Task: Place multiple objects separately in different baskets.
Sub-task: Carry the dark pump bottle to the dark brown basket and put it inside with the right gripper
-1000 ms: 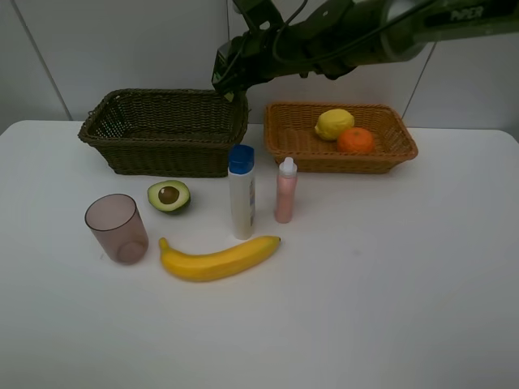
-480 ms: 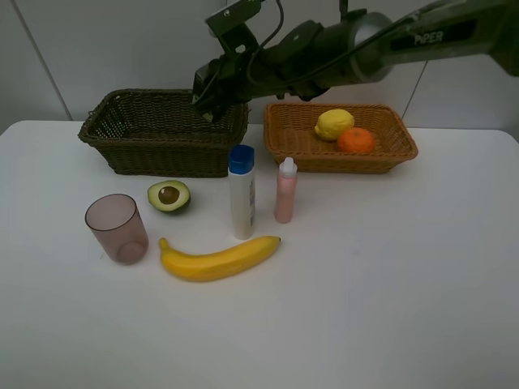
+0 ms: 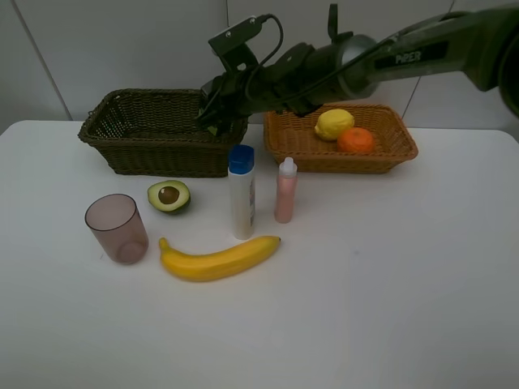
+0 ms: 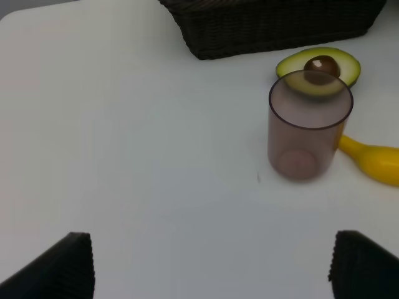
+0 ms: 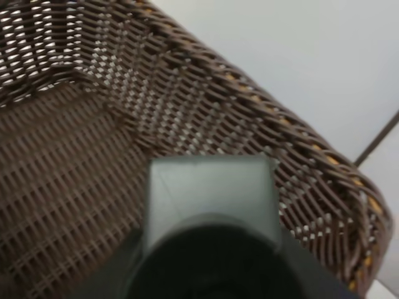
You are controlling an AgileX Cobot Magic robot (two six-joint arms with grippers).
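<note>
The pump bottle (image 5: 212, 193) hangs low over the bottom and inside the rim of the dark basket (image 5: 75, 180), so it is time to open my right gripper. The pump bottle would stay there.
My right gripper (image 3: 216, 113) reaches across over the right end of the dark olive-brown basket (image 3: 154, 156), shut on the dark green pump bottle (image 5: 209, 212), which hangs just above the basket's woven floor (image 5: 62, 168). A lemon (image 3: 334, 123) and an orange (image 3: 355, 140) lie in the orange-tan basket (image 3: 381, 160). On the table stand the mauve cup (image 3: 117, 228), halved avocado (image 3: 169, 195), banana (image 3: 219, 259), white blue-capped bottle (image 3: 242, 194) and pink bottle (image 3: 285, 192). My left gripper (image 4: 212, 265) is open, well short of the cup (image 4: 310, 134).
Both baskets sit side by side at the back of the white table, near the wall. The right arm's dark body (image 3: 365, 61) spans above the orange-tan basket. White tabletop stretches across the front and right.
The right arm has swung slightly left and lowered, carrying the pump bottle from above the dark basket's right end down into it. Nothing else moved.
</note>
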